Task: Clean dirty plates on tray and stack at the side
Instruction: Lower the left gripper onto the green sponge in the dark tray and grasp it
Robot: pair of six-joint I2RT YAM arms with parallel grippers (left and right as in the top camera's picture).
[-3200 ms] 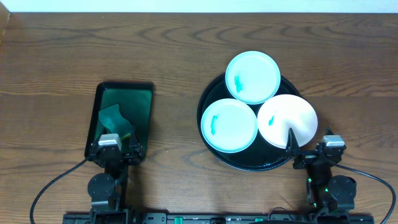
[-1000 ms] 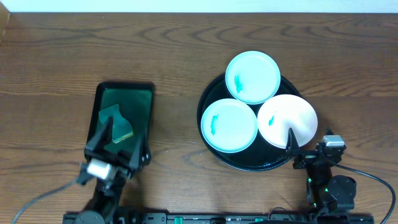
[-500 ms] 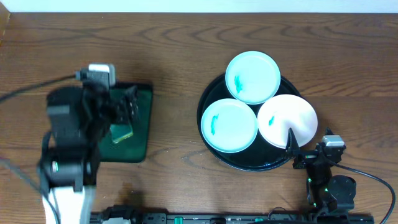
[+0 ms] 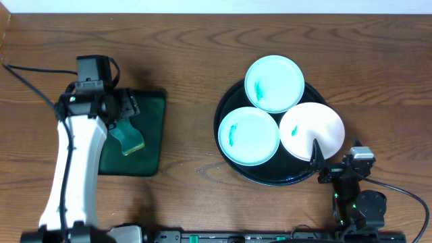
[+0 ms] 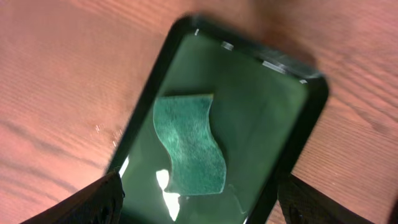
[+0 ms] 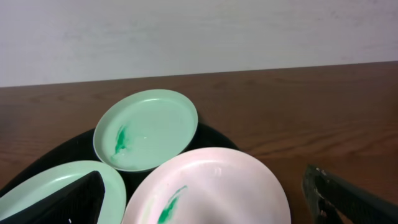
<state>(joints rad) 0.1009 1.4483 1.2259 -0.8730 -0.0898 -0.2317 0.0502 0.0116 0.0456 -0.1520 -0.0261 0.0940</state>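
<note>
Next, my left gripper grabs the green sponge across its long curved sides, which leaves the sponge's bottom free to clean dirty plates.
Three small plates lie on the round black tray (image 4: 229, 158): a far plate (image 4: 273, 83), a left plate (image 4: 248, 136) and a right plate (image 4: 312, 131), each with a teal smear. The right wrist view shows the far plate (image 6: 146, 129), the right plate (image 6: 211, 190) and the left plate (image 6: 56, 193). My left gripper (image 4: 128, 108) is open above a green sponge (image 4: 127, 135) that lies in the rectangular dark-green tray (image 4: 152, 145); the sponge also shows in the left wrist view (image 5: 189, 143). My right gripper (image 4: 322, 162) is open and empty at the round tray's near right edge.
The rectangular dark-green tray (image 5: 292, 112) sits at the left of the wooden table (image 4: 189, 61). A cable (image 4: 30, 81) runs from the left arm across the left side. The right arm's base (image 4: 361, 206) stands at the front edge.
My left arm has risen from its rest and swung out over the dark-green tray, and now hangs over the sponge. The right arm and the plates have not moved.
</note>
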